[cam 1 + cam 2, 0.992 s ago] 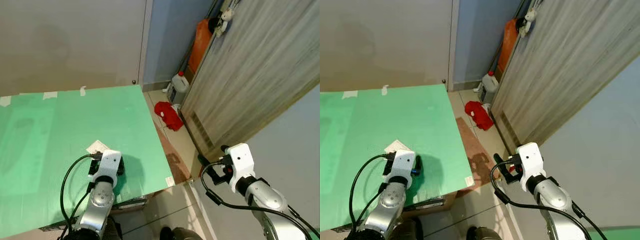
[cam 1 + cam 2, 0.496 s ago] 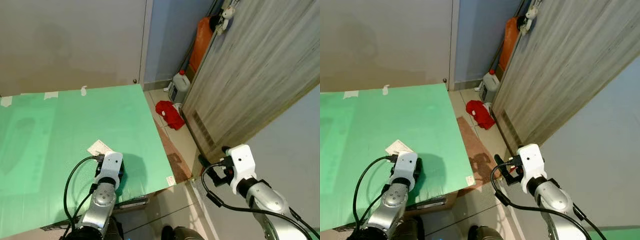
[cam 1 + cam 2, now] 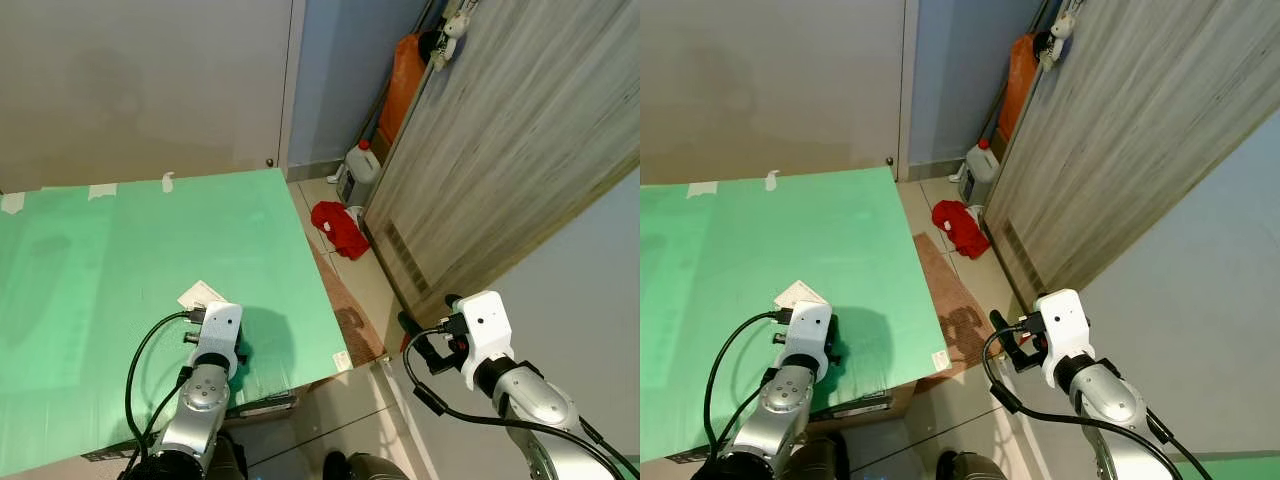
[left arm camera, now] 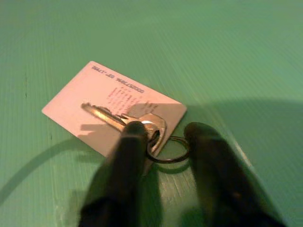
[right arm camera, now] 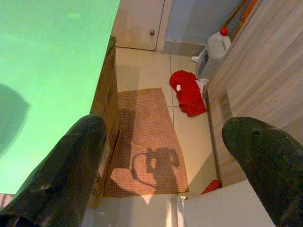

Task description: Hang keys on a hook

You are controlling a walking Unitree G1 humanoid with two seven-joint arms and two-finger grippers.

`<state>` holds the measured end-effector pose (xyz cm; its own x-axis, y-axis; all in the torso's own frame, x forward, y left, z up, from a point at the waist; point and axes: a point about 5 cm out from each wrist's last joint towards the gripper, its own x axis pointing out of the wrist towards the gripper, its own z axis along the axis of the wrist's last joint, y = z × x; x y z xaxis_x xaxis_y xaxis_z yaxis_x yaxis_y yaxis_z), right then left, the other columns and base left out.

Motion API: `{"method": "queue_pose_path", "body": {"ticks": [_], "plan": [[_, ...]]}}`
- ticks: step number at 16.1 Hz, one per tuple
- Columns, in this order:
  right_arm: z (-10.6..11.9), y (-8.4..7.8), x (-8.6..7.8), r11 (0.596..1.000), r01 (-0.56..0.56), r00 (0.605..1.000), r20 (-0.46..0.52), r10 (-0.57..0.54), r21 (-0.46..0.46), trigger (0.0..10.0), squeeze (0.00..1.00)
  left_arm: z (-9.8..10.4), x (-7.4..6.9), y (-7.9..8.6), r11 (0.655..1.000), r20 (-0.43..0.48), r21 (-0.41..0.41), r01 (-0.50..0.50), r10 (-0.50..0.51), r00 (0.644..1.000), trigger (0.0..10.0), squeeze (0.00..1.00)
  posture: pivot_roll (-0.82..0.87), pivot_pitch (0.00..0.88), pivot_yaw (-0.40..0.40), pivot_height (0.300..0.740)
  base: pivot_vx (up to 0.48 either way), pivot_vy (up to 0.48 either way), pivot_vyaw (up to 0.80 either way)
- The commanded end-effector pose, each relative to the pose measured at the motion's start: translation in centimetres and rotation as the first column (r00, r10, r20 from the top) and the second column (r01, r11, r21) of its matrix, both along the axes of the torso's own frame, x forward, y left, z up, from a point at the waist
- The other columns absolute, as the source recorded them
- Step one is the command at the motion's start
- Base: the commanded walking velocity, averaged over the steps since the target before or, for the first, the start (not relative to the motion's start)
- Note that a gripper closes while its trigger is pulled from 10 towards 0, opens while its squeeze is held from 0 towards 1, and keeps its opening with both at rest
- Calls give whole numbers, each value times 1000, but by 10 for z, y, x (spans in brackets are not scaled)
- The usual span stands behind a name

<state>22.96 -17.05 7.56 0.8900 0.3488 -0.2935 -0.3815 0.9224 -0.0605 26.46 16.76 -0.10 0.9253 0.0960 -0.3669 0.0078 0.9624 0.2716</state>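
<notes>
The key (image 4: 108, 117) lies flat against the card, so the left gripper should next grab the keys by their thin ring (image 4: 166, 152), which sticks up past the card's edge.
A silver key (image 4: 124, 120) on a thin dark key ring (image 4: 166, 152) lies across a white card (image 4: 94, 94) on the green table top (image 3: 120, 250). My left gripper (image 4: 166, 142) is down at the table, open, one black finger (image 4: 131, 142) on each side of the ring. From the head, my left wrist (image 3: 218, 330) covers the key, and a corner of the card (image 3: 200, 293) shows beside it. My right gripper (image 5: 175, 156) is open and empty, held off the table's right edge above the floor (image 3: 412, 338).
A wood-grain door panel (image 3: 500, 150) stands to the right, with a small white figure (image 3: 456, 24) hanging near its top. On the floor lie a red cloth (image 3: 338, 228), a white jug (image 3: 359, 170) and a brown mat (image 5: 142, 137). An orange object (image 3: 403, 80) leans in the corner.
My left wrist has shifted a little over the card at the table; the right arm has stayed put.
</notes>
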Motion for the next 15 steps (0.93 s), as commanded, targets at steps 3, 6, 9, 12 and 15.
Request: {"method": "queue_pose_path", "body": {"ticks": [3,6,9,12,15], "plan": [[1,-2,4,1000,20,1000,4,-20,-1,10000,0,14,9,-6,998,49,-65,13,-10,999,0,0,-96,148,-136,740,0,0,0],[7,5,12,999,20,999,25,-20,29,10000,0,54,31,-20,990,180,-126,66,-42,983,0,0,-80,131,-130,740,0,0,0],[7,14,25,998,19,999,47,-21,54,10000,0,73,39,-22,989,247,-96,114,-87,965,0,0,-46,93,-117,740,0,0,0],[8,18,31,998,20,998,56,-24,66,10000,0,66,35,-21,990,181,-60,126,-113,977,7490,0,-35,83,-113,740,0,0,0],[7,18,30,998,16,998,54,-19,65,10000,0,51,27,-15,997,131,16,77,-78,988,10000,1000,-41,97,-118,740,0,0,0]]}}
